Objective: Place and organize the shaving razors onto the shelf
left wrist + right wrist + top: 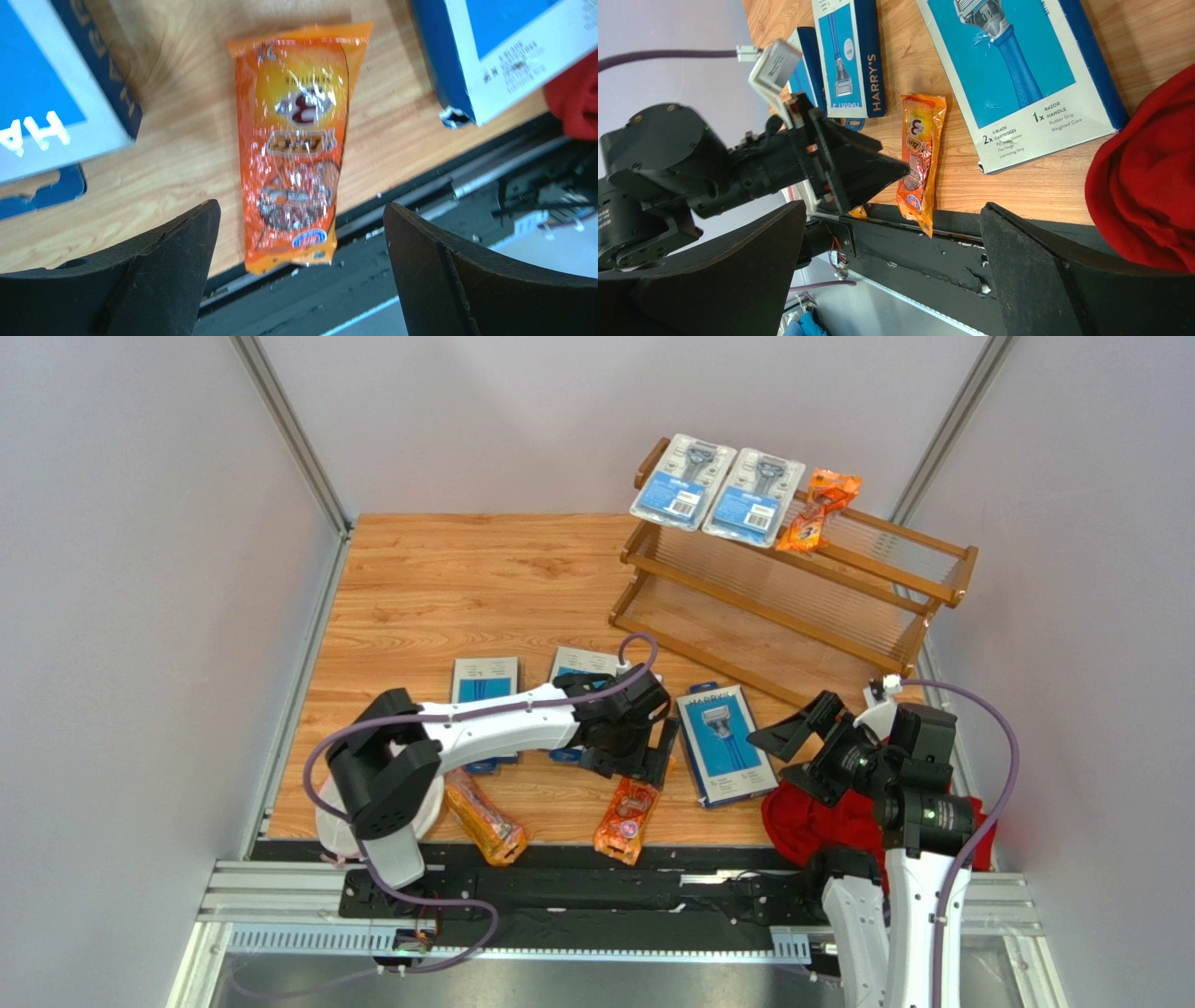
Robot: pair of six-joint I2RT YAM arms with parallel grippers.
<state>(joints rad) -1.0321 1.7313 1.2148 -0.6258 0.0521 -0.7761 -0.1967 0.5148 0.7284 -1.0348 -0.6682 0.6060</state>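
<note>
The orange bag is far below the fingers of my left gripper, so they would miss the bag if they closed now. My left gripper needs to go lower before it closes.
The brown wooden shelf [842,609] stands at the back right. On its top tier lie two blister packs [682,480] [753,496] and an orange bag [818,508]. Flat blue boxes [484,682] [724,742] lie on the table. An orange razor bag [298,140] [626,818] [920,161] lies at the table's near edge, one end over the rim. My left gripper [302,231] [638,756] hovers open above it, a finger on each side, apart from it. My right gripper [892,231] [807,745] is open and empty over the near edge, beside the large blue box [1018,77].
A second orange bag [485,816] lies near the left arm's base. A red cloth [842,826] [1144,189] is bunched under the right arm. Another blue box [582,668] sits partly under the left arm. The black rail [1018,245] runs along the near edge.
</note>
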